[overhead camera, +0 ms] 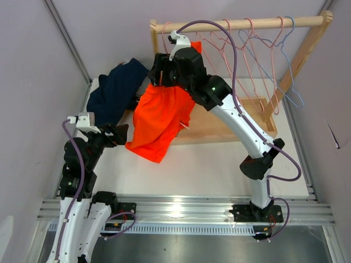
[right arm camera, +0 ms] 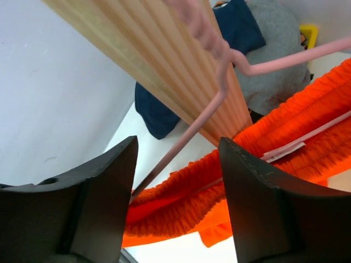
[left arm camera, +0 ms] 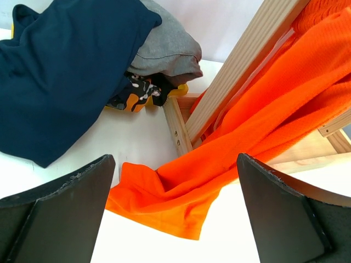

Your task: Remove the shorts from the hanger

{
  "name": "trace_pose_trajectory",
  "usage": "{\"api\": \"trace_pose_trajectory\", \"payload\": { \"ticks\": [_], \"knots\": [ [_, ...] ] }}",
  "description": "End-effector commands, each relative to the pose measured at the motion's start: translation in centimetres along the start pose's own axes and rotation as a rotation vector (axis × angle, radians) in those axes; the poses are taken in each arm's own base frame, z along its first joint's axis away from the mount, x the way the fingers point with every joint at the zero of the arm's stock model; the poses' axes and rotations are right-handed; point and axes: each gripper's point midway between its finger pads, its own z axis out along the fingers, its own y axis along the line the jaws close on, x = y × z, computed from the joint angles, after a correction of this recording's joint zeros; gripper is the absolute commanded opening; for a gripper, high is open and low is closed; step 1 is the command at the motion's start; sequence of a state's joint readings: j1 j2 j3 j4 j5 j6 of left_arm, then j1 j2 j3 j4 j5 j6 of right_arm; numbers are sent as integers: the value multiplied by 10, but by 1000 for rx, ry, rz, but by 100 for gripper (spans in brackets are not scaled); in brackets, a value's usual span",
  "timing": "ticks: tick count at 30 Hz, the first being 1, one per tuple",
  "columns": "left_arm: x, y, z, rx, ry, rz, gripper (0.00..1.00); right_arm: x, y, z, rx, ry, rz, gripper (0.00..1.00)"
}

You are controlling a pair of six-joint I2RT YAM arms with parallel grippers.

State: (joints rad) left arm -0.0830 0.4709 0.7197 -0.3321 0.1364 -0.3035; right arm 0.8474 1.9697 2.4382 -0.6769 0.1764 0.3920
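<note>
My left gripper should pull the orange shorts off the hanger [overhead camera: 163, 35] next, so it should grab them by the loose cloth below the waistband [overhead camera: 159, 120].
The bright orange shorts [overhead camera: 160, 118] hang from a pink hanger [right arm camera: 219, 93] on the wooden rail [overhead camera: 241, 23], their lower hem trailing onto the white table. My right gripper [overhead camera: 156, 71] is open, up at the rail's left end, its fingers [right arm camera: 98, 192] on either side of the hanger wire, just above the orange waistband [right arm camera: 219, 181]. My left gripper [overhead camera: 122, 131] is open and empty, raised well above the table, facing the orange hem [left arm camera: 164, 203]. Navy blue shorts [overhead camera: 116, 90], grey shorts [left arm camera: 167, 49] and patterned shorts [left arm camera: 137, 90] lie piled at the back left.
Several empty pink and blue hangers [overhead camera: 263, 60] hang on the rail's right part. The rack's wooden base [overhead camera: 230, 123] and slanted post [left arm camera: 241, 71] stand behind the orange shorts. White walls enclose the table on both sides.
</note>
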Motion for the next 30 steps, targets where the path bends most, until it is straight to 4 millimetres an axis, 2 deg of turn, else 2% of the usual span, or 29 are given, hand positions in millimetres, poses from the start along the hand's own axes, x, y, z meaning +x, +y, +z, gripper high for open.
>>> {"api": "trace_pose_trajectory", "payload": {
  "ticks": [1, 2, 4, 5, 6, 7, 13, 16, 18, 20, 21, 24, 25, 27, 29, 30],
  "knots": [
    [-1, -6, 1, 35, -4, 21, 99, -24, 10, -11, -23, -72, 20, 61],
    [-1, -5, 1, 33, -3, 22, 99, -23, 11, -13, -24, -71, 18, 52],
    [-1, -5, 1, 31, -1, 21, 99, -30, 12, -21, -23, -86, 19, 44],
    [0, -4, 2, 30, 1, 21, 99, -28, 11, -22, -19, -81, 14, 35],
    [0, -4, 2, 28, 2, 21, 99, -29, 11, -25, -14, -87, 12, 33],
    [0, -4, 2, 30, 2, 21, 99, -36, 13, -34, -21, -102, 13, 25],
    [0, -12, 1, 69, 9, 36, 100, -43, 13, -53, -13, -119, 7, 3],
    [-8, -28, -3, 131, 4, 39, 99, -50, 13, -64, -9, -135, -1, 0],
    [-26, -47, -8, 197, -21, 48, 99, -59, 15, -74, -13, -159, 2, 0],
    [-31, -63, -9, 251, -17, 55, 99, -67, 16, -80, -17, -183, -2, 0],
    [-52, -75, -16, 287, -55, 71, 99, -74, 17, -86, -22, -204, 2, 0],
    [-69, -107, -18, 404, -54, 108, 99, -92, 19, -96, -24, -252, 3, 0],
    [-68, -120, -18, 456, -38, 116, 99, -100, 21, -101, -27, -275, 5, 0],
    [-77, -142, -17, 537, -34, 128, 99, -108, 19, -105, -14, -301, 6, 0],
    [-80, -172, -25, 670, -36, 123, 99, -112, 17, -108, -3, -318, 10, 0],
    [-75, -179, -22, 700, -19, 116, 99, -115, 16, -110, -1, -326, 13, 0]
  ]
}}
